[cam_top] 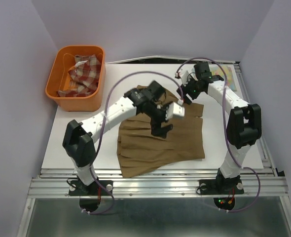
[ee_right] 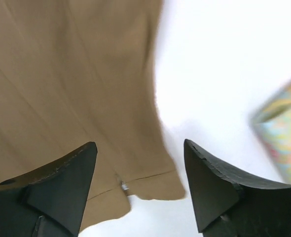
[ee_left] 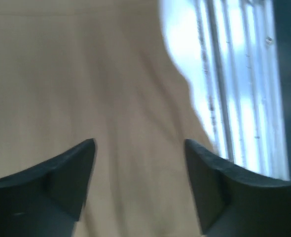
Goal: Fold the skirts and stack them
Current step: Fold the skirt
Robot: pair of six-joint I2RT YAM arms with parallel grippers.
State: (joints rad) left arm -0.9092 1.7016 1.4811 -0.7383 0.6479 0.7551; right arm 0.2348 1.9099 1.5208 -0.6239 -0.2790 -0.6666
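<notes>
The cloth's seamed corner lies flat between my fingertips, still above the cloth, so it is too early to close. My right gripper lowers first, then closes on the corner.
The tan-brown skirt lies spread flat on the white table. My left gripper hangs open just above its middle, and the left wrist view shows only tan cloth between the fingers of the left gripper. My right gripper is open over the skirt's far right corner, where a seamed corner sits between the fingers of the right gripper. The red-and-cream plaid skirt is bunched in the basket. The floral skirt shows partly behind the right arm, and as a blurred edge.
An orange plastic basket stands at the back left of the table. Metal rails run along the table's near edge, close to the tan skirt's hem. Purple walls close in on three sides.
</notes>
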